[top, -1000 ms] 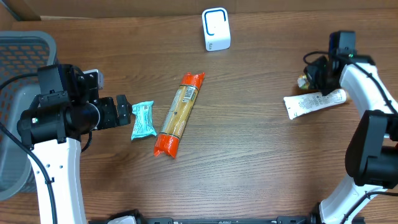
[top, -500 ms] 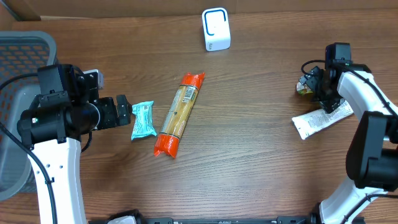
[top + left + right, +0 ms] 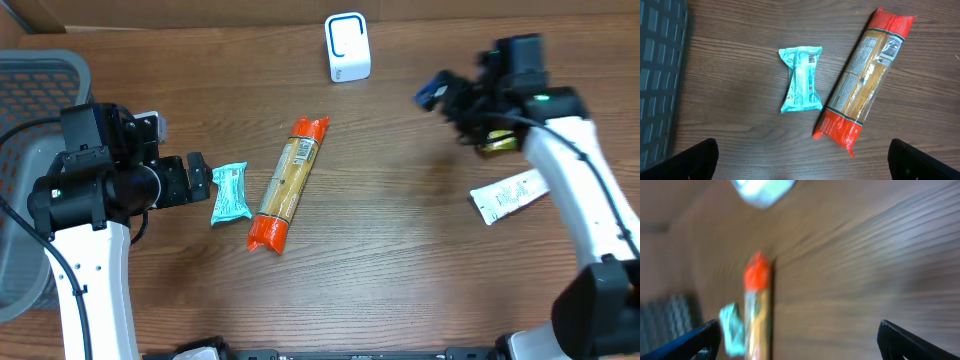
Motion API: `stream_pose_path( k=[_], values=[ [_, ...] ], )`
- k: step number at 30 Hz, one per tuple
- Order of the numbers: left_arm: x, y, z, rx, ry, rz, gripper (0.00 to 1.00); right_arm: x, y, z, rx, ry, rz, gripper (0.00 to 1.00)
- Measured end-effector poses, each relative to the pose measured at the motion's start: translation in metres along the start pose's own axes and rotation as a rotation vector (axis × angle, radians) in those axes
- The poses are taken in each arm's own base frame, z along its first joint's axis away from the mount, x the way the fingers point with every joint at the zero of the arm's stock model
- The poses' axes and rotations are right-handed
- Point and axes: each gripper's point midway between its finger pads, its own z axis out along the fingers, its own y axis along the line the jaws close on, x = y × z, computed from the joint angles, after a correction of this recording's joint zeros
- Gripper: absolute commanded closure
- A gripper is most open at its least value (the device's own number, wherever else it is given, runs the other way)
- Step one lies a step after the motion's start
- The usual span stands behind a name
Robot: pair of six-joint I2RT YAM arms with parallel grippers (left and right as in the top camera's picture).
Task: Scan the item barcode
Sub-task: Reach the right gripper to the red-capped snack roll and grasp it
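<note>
The right gripper should reach the pasta packet and take hold of it by its middle (image 3: 287, 188), so the printed barcode stays free to face the scanner (image 3: 347, 47).
A white scanner (image 3: 347, 47) stands at the back of the table. A long orange-red pasta packet (image 3: 288, 183) lies mid-table, with a small teal packet (image 3: 230, 192) to its left. My left gripper (image 3: 200, 180) is open beside the teal packet, not touching it. In the left wrist view the teal packet (image 3: 801, 79) and pasta packet (image 3: 865, 80) lie ahead of the open left gripper (image 3: 802, 167). My right gripper (image 3: 445, 105) is open and empty, raised right of the scanner. A white tube (image 3: 512, 196) lies loose at the right. The right wrist view is blurred; its gripper (image 3: 800, 340) holds nothing.
A grey basket (image 3: 30, 90) fills the left edge, also showing as the basket (image 3: 660, 75) in the left wrist view. A small yellowish item (image 3: 497, 143) lies under the right arm, above the tube.
My right gripper opened and let go of the white tube, which now lies on the table. The right arm then swung left toward the scanner. The left arm stayed still.
</note>
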Motion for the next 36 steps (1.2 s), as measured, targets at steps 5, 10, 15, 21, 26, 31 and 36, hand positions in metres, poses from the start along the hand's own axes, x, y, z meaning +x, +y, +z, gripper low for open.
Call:
stream_pose_path(
  k=[5, 10, 15, 21, 26, 31, 36],
  values=[
    [0.000, 0.000, 0.000, 0.000, 0.000, 0.000, 0.00, 0.064, 0.046, 0.055, -0.064, 0.167, -0.111, 0.00],
    [0.000, 0.000, 0.000, 0.000, 0.000, 0.000, 0.00, 0.116, 0.079, 0.109, -0.107, 0.255, -0.185, 0.00],
    [0.000, 0.000, 0.000, 0.000, 0.000, 0.000, 0.00, 0.152, 0.091, 0.151, -0.095, 0.281, -0.191, 0.00],
    [0.000, 0.000, 0.000, 0.000, 0.000, 0.000, 0.00, 0.179, 0.097, 0.184, -0.103, 0.301, -0.186, 0.00],
    [0.000, 0.000, 0.000, 0.000, 0.000, 0.000, 0.00, 0.189, 0.101, 0.200, -0.109, 0.296, -0.158, 0.02],
    [0.000, 0.000, 0.000, 0.000, 0.000, 0.000, 0.00, 0.189, 0.100, 0.206, -0.072, 0.247, -0.121, 0.21],
    [0.000, 0.000, 0.000, 0.000, 0.000, 0.000, 0.01, 0.193, 0.098, 0.215, -0.039, 0.212, -0.112, 0.53]
  ],
)
